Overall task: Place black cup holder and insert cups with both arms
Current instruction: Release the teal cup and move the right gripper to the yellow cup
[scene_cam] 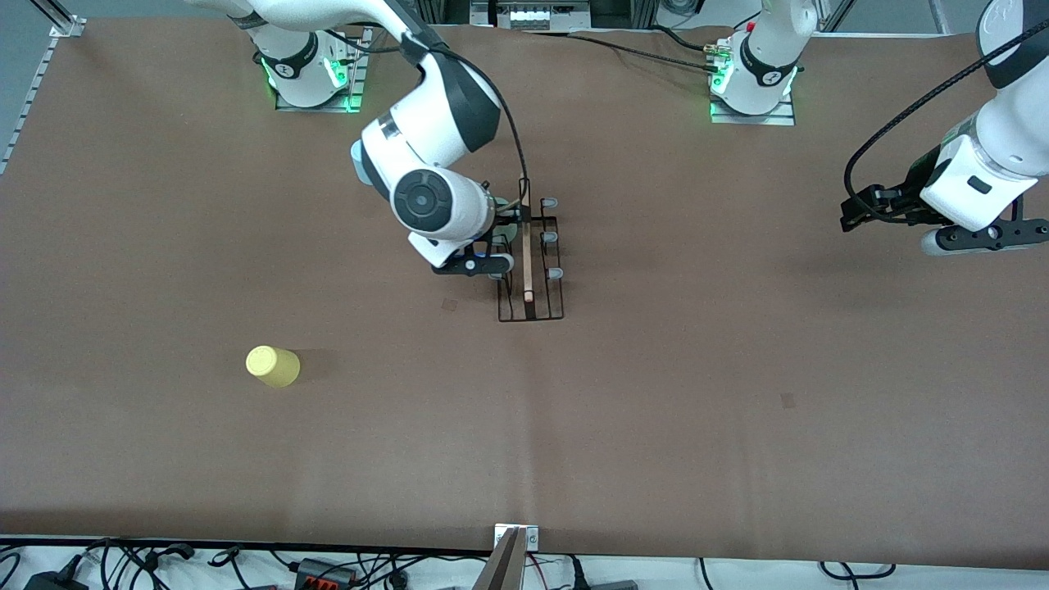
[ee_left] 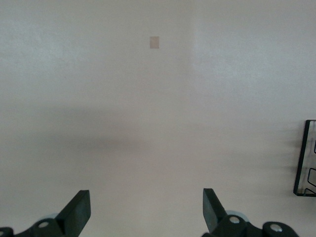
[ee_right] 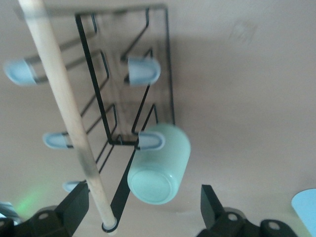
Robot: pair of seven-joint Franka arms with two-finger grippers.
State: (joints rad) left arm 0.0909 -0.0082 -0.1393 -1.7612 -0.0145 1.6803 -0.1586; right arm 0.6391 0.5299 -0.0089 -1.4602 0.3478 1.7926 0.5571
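Note:
My right gripper picks up the cup by its closed bottom end (scene_cam: 263, 359) next, to insert the yellow cup onto the black cup holder (scene_cam: 531, 266).
The black cup holder (scene_cam: 531, 266) stands mid-table, its wooden rod (ee_right: 64, 106) along the top. A pale green cup (ee_right: 160, 165) hangs on one of its pegs on the side toward the right arm's end. My right gripper (ee_right: 143, 207) is open, with its fingers (ee_right: 76, 205) wide on either side of that cup and not touching it; in the front view (scene_cam: 496, 246) it is right at the holder. A yellow cup (scene_cam: 273, 366) stands upside down, nearer the camera. A light blue cup (ee_right: 306, 207) shows at the view's edge. My left gripper (scene_cam: 852, 215) is open and empty, waiting above the table's left-arm end (ee_left: 145, 205).
The brown table (scene_cam: 697, 393) carries a small square mark (ee_left: 154, 42). A corner of the cup holder's base (ee_left: 307, 158) shows at the edge of the left wrist view. Cables and a bracket (scene_cam: 516, 541) lie along the table's near edge.

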